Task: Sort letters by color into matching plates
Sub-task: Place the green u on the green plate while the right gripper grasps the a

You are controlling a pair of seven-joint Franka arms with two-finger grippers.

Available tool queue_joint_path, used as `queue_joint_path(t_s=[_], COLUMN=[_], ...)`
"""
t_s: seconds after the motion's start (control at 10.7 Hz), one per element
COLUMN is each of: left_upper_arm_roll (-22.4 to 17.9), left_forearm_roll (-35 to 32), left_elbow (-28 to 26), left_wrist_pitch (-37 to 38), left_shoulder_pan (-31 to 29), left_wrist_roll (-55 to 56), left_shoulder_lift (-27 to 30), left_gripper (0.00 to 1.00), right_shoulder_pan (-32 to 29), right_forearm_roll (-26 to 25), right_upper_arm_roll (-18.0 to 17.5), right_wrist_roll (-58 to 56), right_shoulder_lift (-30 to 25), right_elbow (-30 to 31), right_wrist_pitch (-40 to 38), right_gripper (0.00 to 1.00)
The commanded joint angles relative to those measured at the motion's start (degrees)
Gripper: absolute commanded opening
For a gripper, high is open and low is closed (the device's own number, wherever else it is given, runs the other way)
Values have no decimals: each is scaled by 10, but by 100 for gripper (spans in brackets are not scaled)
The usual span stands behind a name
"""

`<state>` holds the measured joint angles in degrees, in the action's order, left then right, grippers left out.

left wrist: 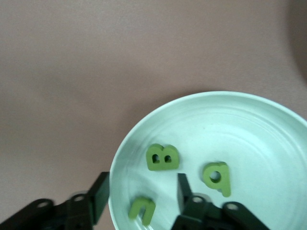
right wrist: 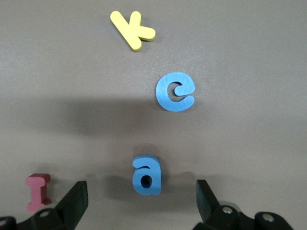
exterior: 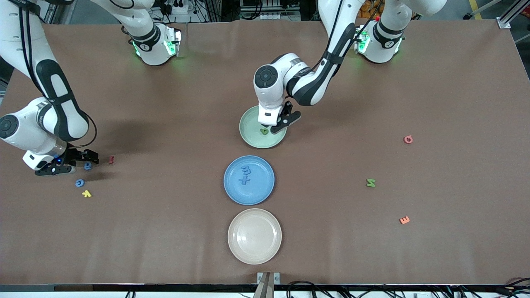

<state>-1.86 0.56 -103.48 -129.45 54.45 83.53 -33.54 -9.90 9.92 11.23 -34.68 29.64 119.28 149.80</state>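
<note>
Next, my right gripper grabs the blue "a" by its rounded body (exterior: pixel 87 166), to sort it into the blue plate (exterior: pixel 260 191).
My left gripper (exterior: pixel 270 129) is open, low over the pale green plate (exterior: pixel 253 140). In the left wrist view the green plate (left wrist: pixel 259 139) holds three green letters: a "B" (left wrist: pixel 163 157), a round one (left wrist: pixel 217 177), and a "u" shape (left wrist: pixel 142 210) lying between my open fingers (left wrist: pixel 141 197). My right gripper (exterior: pixel 83 163) is open and low at the right arm's end, its fingers either side of a blue "a" (right wrist: pixel 147 175), not touching it. A blue "e" (right wrist: pixel 175 91) lies close by. The blue plate (exterior: pixel 260 191) holds two blue letters (exterior: pixel 245 174).
A yellow "K" (right wrist: pixel 133 29) and a red "I" (right wrist: pixel 38 191) lie by the blue letters. A green letter (exterior: pixel 371 182), a pink one (exterior: pixel 408 139) and an orange one (exterior: pixel 404 220) lie toward the left arm's end. The cream plate (exterior: pixel 254 236) is nearest the camera.
</note>
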Motion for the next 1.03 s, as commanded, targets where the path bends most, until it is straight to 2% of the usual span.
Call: queue_joint_path(t_s=[0.0,0.19,0.56,0.75,0.84,0.94], left_upper_arm_roll=[-17,-29,-29,-29,-29,-29], left_forearm_roll=[-13,-14,-14,-13,-8,-8], left_elbow=[10,24,49,59,73,78], left_wrist_pitch=[18,18,18,17,17,17], left_shoulder_pan=[-2,-47,-181,-242,-264,-282], left_wrist_roll=[0,-41,-140,-166,-155,-120], left_shoulder_lift=[5,11,9,1,-9,-17], left_gripper=[100,100,100,100,100,100], right_shoulder_pan=[-5,-6,-8,-8,-8,-8], right_forearm_roll=[-1,-1,-1,-1,-1,-1], right_upper_arm_roll=[-3,-3,-3,-3,-3,-3], right_wrist_roll=[4,2,1,1,1,1], right_shoulder_lift=[2,5,11,12,13,14], right_elbow=[-3,-3,-2,-3,-3,-3], right_wrist_pitch=[2,3,8,8,9,11], right_gripper=[100,100,100,82,68,60])
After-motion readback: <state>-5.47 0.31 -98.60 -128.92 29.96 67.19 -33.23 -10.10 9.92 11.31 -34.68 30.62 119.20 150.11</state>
